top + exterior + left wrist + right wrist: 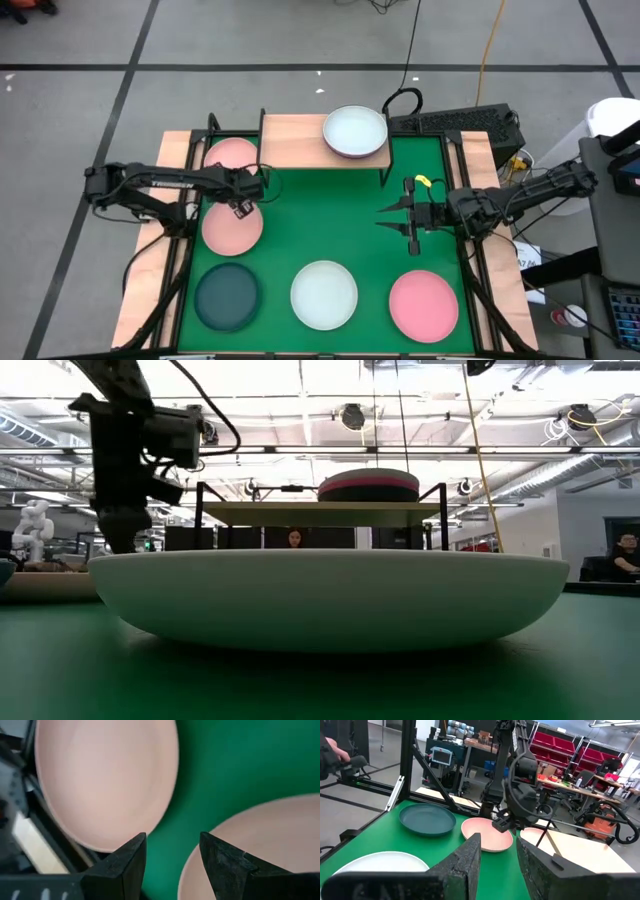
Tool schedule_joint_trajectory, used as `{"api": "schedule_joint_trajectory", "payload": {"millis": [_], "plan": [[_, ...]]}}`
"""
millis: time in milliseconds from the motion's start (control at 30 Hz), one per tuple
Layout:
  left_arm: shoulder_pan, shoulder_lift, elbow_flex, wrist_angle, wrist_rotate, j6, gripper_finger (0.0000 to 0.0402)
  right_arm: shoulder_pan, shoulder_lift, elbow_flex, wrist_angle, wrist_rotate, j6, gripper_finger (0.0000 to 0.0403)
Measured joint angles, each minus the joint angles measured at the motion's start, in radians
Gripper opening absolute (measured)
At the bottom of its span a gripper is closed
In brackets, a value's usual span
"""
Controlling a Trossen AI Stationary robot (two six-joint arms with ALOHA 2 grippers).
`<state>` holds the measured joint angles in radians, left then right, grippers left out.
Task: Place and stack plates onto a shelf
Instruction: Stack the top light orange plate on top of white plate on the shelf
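My left gripper is going to grab the light pink plate by its rim point(161, 815) next. Then it can stack that plate onto the shelf.
The shelf point(300, 140) stands at the far edge of the green mat, and the low view shows its plank point(300, 512) from the side. On its right end sits a stack of plates point(355, 131), the top one pale mint, with a magenta band point(367, 487) below. Two light pink plates point(232, 155) point(232, 230) lie on the mat at left. A dark teal plate point(227, 296), a mint plate point(324, 294) and a pink plate point(423, 305) lie along the near edge. My left gripper point(243, 207) point(172, 855) is open and points down over the gap between the two light pink plates. My right gripper point(383, 215) point(497, 855) hovers open right of centre.
A large black textured object point(460, 122) lies on the floor behind the shelf's right end. Black frame rails point(470, 260) run along both sides of the mat. A small yellow object point(424, 181) sits near the right arm. Bare green mat point(330, 215) lies between the two grippers.
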<state>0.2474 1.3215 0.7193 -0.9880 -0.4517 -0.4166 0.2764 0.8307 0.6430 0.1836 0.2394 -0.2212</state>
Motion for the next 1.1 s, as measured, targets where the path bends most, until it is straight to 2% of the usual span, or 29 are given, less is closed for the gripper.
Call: {"api": "schedule_joint_trajectory", "payload": {"millis": [300,567,700,1100], "plan": [[0.111,0.001,0.000,0.118,0.092,0.115,0.0191,0.000,0.000,0.000,0.000,0.000,0.000,0.0110],[0.182,0.001,-0.006,0.182,0.114,0.157,0.0191,0.000,0.000,0.000,-0.001,0.000,0.000,0.0110],[0.206,0.001,-0.037,0.185,0.122,0.161,0.0191,0.000,0.000,0.000,-0.001,0.000,0.000,0.0110],[0.288,0.001,-0.152,0.340,0.130,0.172,0.0187,0.000,0.000,0.000,-0.001,-0.001,0.004,0.0110]]}}
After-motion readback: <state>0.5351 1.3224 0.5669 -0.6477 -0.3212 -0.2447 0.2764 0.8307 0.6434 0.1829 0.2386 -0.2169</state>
